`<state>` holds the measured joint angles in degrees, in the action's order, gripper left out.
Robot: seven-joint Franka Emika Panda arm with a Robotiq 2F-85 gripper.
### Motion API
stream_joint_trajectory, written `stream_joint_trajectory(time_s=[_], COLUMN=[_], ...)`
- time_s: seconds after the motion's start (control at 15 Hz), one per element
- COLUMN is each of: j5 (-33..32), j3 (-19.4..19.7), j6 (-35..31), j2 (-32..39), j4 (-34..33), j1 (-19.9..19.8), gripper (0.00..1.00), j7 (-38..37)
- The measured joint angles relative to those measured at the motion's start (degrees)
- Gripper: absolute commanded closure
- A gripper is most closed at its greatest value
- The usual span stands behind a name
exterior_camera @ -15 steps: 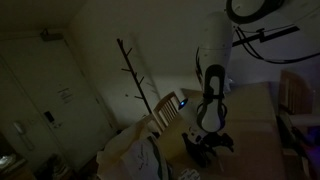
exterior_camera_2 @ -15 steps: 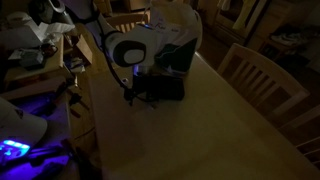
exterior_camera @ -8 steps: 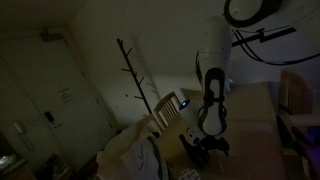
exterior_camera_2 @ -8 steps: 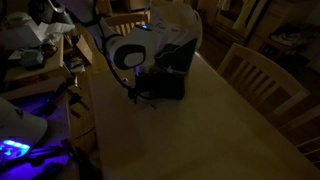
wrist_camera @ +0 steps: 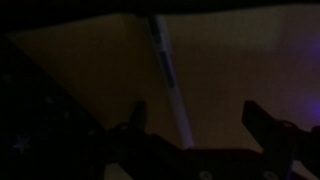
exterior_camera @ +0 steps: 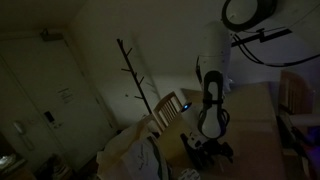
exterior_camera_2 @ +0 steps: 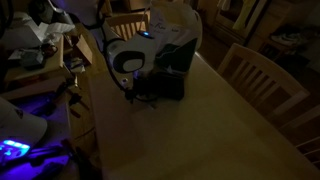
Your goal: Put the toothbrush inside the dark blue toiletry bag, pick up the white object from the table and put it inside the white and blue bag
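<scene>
My gripper should close now and would hold the toothbrush [wrist_camera: 165, 60], because the toothbrush's handle [wrist_camera: 181, 120] is between my open fingers.
The room is very dark. In the wrist view a pale toothbrush [wrist_camera: 165, 60] lies on the wooden table and runs up from between my fingers. My gripper [wrist_camera: 200, 120] is open, with both fingers well apart and clear of the toothbrush. In both exterior views the gripper [exterior_camera: 211, 148] [exterior_camera_2: 136, 95] is low over the table, next to a dark boxy pouch [exterior_camera_2: 166, 87] that looks like the dark blue toiletry bag. The white and blue bag [exterior_camera_2: 176, 32] stands just behind it. I cannot make out the white object.
Wooden chairs [exterior_camera_2: 258, 72] stand along the table's side, with another behind the bags [exterior_camera_2: 127, 22]. A coat stand [exterior_camera: 134, 72] rises beside the table. A cluttered bench with blue light [exterior_camera_2: 20, 150] lies off the table's edge. A dark mass [wrist_camera: 25, 130] fills the wrist view's lower corner.
The arm has shifted slightly and the gripper has sunk a little closer to the table. The bags have not moved.
</scene>
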<state>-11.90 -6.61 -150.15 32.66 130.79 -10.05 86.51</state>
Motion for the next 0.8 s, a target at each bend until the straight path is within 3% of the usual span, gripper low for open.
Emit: stream_joint_trajectory(time_s=[0.67,0.8], j5=[1.02,1.02], j3=[-0.66,-0.66], j6=[5.44,6.56], j2=[0.01,-0.08], j4=[-1.75,-2.23], j1=[-0.30,-0.27], gripper=[0.97,1.00], j7=[0.89,0.89])
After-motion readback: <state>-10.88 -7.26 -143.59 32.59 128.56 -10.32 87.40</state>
